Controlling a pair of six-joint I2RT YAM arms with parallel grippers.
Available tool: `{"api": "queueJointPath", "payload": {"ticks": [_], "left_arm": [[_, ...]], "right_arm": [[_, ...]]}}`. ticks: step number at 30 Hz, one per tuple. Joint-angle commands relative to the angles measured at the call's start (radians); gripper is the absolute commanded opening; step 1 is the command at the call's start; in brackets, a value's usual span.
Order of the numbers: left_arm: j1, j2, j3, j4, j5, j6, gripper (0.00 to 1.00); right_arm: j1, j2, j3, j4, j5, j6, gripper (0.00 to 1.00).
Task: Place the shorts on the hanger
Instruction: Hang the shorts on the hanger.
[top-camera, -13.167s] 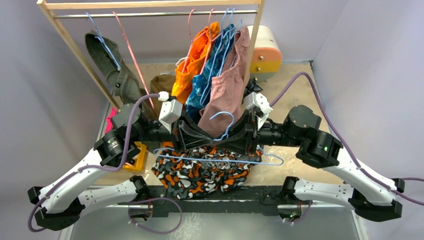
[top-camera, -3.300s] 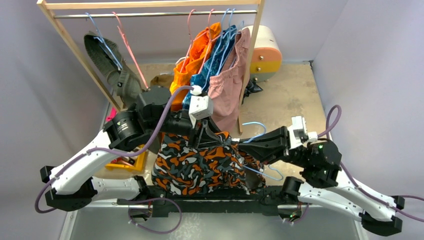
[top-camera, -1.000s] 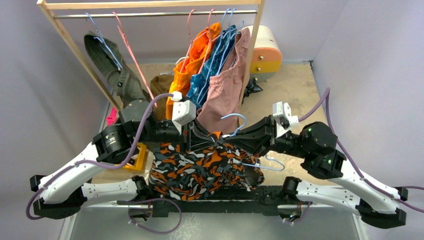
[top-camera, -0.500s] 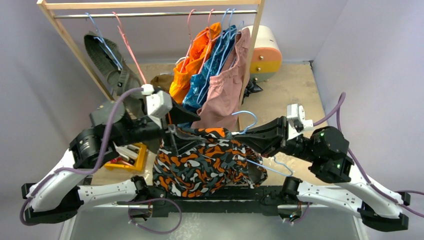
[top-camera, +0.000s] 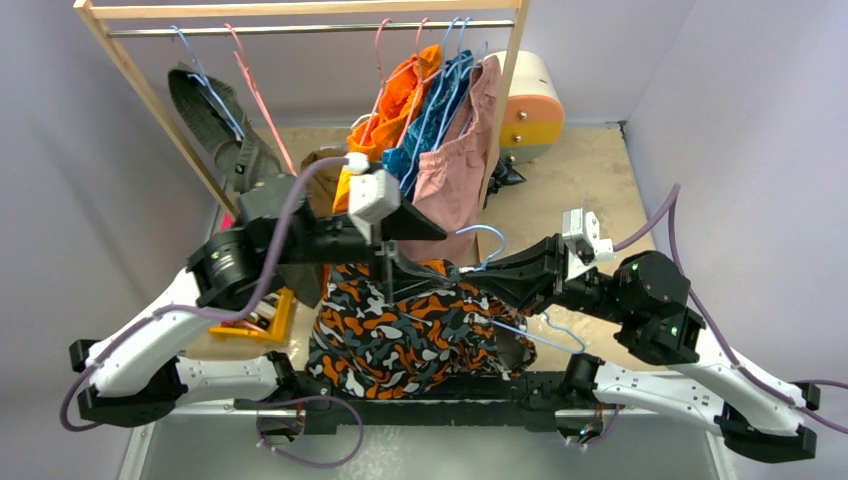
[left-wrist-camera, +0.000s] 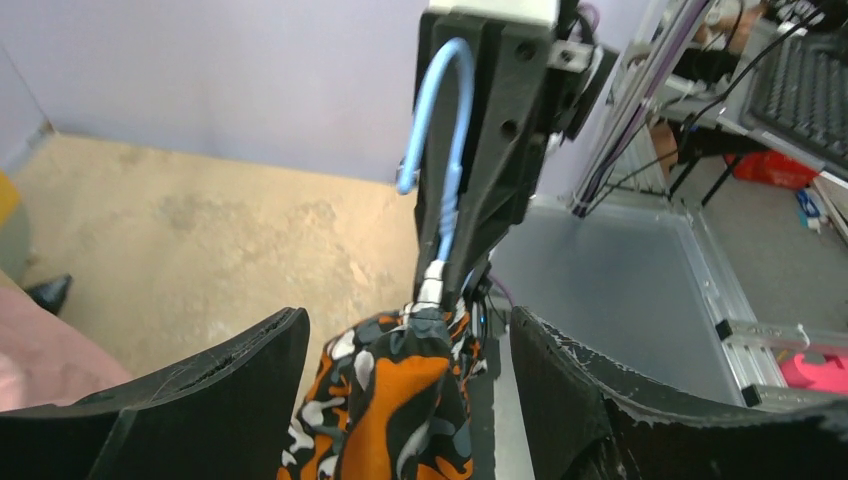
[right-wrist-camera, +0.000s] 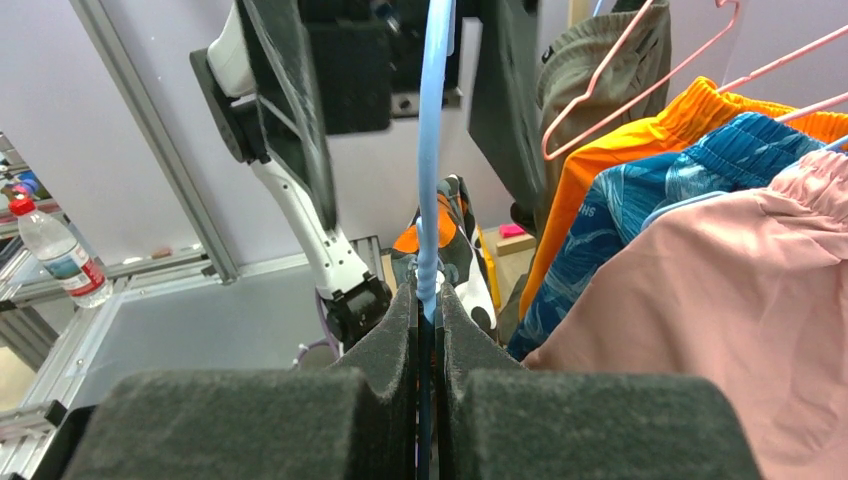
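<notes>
My left gripper takes hold of the shorts' top fold below the hook next, which leaves my right gripper free to fit the hanger's corner inside.
The camouflage shorts hang draped over the light-blue hanger, whose lower corner sticks out to the right. My right gripper is shut on the hanger's wire just below the hook; in the right wrist view the pads pinch the blue hanger, with the shorts beyond. My left gripper hovers open over the top fold. In the left wrist view the shorts sit between the spread fingers with gaps on both sides, below the hanger's hook.
A wooden clothes rack stands behind, carrying a green garment, orange shorts, blue shorts and pink shorts on wire hangers. A yellow bin lies at the left. A white-and-orange container stands at the back.
My left gripper opened and let go of the shorts, swung left, then came back right above them. The right arm, still gripping the hanger, shifted slightly right.
</notes>
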Motion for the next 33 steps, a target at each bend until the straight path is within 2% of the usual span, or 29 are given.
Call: {"api": "queueJointPath", "payload": {"ticks": [1,10,23,25,27,31,33], "left_arm": [[-0.001,0.031,0.003,0.001,0.058,0.043,0.73],[-0.001,0.087,-0.003,-0.113,0.053,0.141,0.73],[-0.003,0.114,-0.022,-0.125,0.099,0.170,0.56],[-0.002,0.116,-0.026,-0.123,0.103,0.169,0.51],[-0.002,0.116,-0.029,-0.121,0.103,0.168,0.39],[-0.003,0.109,-0.037,-0.120,0.081,0.163,0.01],[-0.003,0.092,-0.051,-0.104,0.066,0.153,0.00]], "right_arm": [[-0.003,-0.010,0.051,0.039,-0.011,-0.015,0.00],[-0.003,-0.001,0.060,0.033,-0.055,-0.016,0.00],[-0.004,0.016,0.062,0.066,-0.095,-0.015,0.00],[-0.004,0.020,0.059,0.073,-0.098,-0.014,0.00],[-0.004,0.024,0.058,0.077,-0.098,-0.014,0.00],[-0.004,0.032,0.059,0.079,-0.100,-0.013,0.00],[-0.004,0.036,0.060,0.078,-0.100,-0.012,0.00]]}}
